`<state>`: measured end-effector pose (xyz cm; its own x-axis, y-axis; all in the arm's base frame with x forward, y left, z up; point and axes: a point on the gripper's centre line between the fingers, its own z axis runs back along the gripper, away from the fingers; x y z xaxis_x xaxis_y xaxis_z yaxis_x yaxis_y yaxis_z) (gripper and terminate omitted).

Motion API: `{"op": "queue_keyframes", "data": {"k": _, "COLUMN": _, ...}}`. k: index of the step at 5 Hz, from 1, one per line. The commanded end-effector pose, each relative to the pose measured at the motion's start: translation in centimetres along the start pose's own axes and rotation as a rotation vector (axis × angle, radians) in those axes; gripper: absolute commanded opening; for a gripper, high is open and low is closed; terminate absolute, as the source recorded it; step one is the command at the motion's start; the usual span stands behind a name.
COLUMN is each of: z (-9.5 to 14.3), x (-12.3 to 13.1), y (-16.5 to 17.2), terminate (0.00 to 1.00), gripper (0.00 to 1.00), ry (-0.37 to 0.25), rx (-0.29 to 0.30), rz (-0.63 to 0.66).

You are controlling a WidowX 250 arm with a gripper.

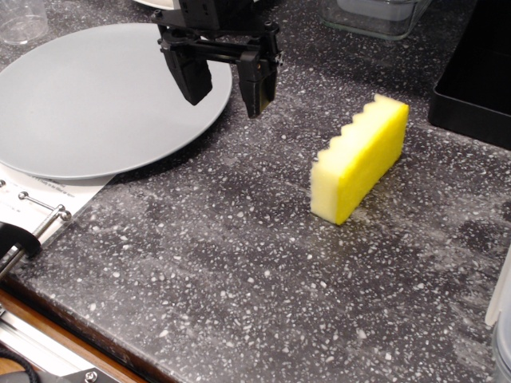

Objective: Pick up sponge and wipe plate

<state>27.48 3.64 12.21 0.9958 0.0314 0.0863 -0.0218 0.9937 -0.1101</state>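
Observation:
The sponge will next be grabbed by its wavy top edge (361, 132). My gripper will then wipe the plate (88, 96) with the sponge's broad yellow side facing up.
The yellow sponge (361, 157) stands on its long edge on the dark speckled counter, right of centre, its wavy ridged edge facing up and left. The large light-grey plate (88, 96) lies flat at the upper left. My black gripper (226, 89) hangs over the plate's right rim, left of the sponge and apart from it. Its two fingers are spread and hold nothing.
A black box (477, 72) stands at the upper right. A clear container (375, 16) sits at the top, and a clear glass (22, 20) at the top left. A metal clamp and a sheet of paper (40, 209) lie at the left, the paper under the plate's edge. The counter's front edge runs along the lower left.

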Motion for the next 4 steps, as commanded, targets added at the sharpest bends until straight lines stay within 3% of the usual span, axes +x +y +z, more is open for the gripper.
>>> {"op": "queue_keyframes", "data": {"k": 1, "z": 0.0, "x": 0.0, "y": 0.0, "terminate": 0.0, "gripper": 1.0, "ry": 0.0, "rx": 0.0, "rz": 0.0}}
{"op": "queue_keyframes", "data": {"k": 3, "z": -0.4, "x": 0.2, "y": -4.3, "terminate": 0.0, "gripper": 1.0, "ry": -0.071, "rx": -0.137, "rz": -0.028}}
{"op": "queue_keyframes", "data": {"k": 4, "z": -0.7, "x": 0.8, "y": -6.3, "terminate": 0.0, "gripper": 1.0, "ry": -0.091, "rx": -0.133, "rz": -0.037}}
